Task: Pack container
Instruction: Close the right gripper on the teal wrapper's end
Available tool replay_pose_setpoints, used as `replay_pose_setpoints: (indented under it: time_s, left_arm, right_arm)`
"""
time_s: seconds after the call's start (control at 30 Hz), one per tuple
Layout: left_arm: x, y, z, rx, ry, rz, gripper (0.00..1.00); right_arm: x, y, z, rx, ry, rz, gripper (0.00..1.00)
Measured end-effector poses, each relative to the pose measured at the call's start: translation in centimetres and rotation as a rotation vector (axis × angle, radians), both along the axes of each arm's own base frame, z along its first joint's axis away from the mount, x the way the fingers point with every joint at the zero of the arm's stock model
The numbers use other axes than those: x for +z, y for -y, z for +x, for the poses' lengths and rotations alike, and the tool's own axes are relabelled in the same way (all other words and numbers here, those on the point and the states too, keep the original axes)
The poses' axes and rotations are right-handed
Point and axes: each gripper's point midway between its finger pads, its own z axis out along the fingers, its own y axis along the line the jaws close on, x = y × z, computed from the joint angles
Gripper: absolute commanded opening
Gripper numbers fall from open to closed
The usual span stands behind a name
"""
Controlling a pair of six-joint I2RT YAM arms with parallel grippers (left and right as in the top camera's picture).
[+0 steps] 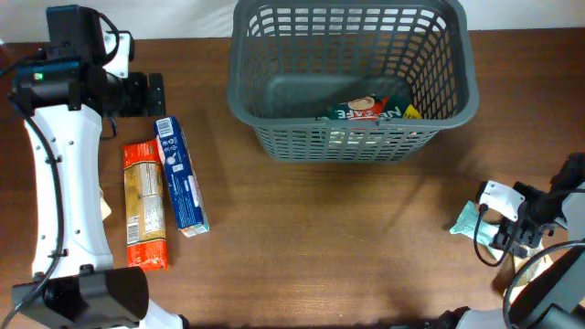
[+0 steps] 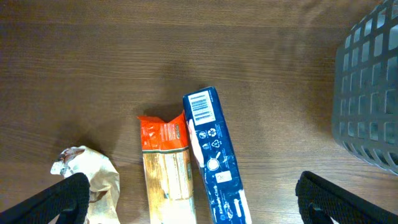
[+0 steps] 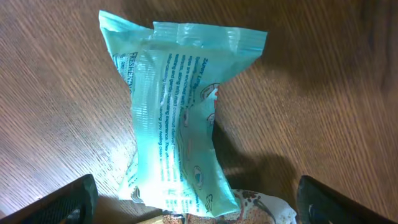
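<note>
My right gripper needs to move down toward the teal packet's printed middle before it closes on the teal packet, as my fingertips are still back by the patterned packet.
The dark grey slotted basket [image 1: 352,78] stands at the back centre, with a red and green snack packet [image 1: 366,110] inside; its corner shows in the left wrist view [image 2: 373,93]. A blue box [image 1: 180,175] [image 2: 214,158] and an orange packet [image 1: 144,203] [image 2: 165,165] lie side by side at the left. My left gripper [image 2: 193,202] is open above them, at the back left [image 1: 146,94]. My right gripper [image 3: 196,202] is open over a teal packet [image 3: 177,118] [image 1: 468,219] at the right edge.
A crumpled pale wrapper [image 2: 93,174] lies left of the orange packet. A patterned packet [image 3: 261,208] peeks from under the teal one. My left arm [image 1: 55,174] stretches along the left side, and my right arm [image 1: 539,219] sits at the right edge.
</note>
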Motion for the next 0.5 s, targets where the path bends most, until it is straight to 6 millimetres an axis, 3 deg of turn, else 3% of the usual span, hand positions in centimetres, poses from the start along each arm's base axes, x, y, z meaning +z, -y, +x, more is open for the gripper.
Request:
replay_pose_setpoints:
  time_s: [0.5]
  left_arm:
    - [0.0, 0.0, 0.0, 0.000, 0.000, 0.000, 0.99]
  right_arm:
    - [-2.9, -2.1, 0.2, 0.092, -0.096, 0.057, 0.99]
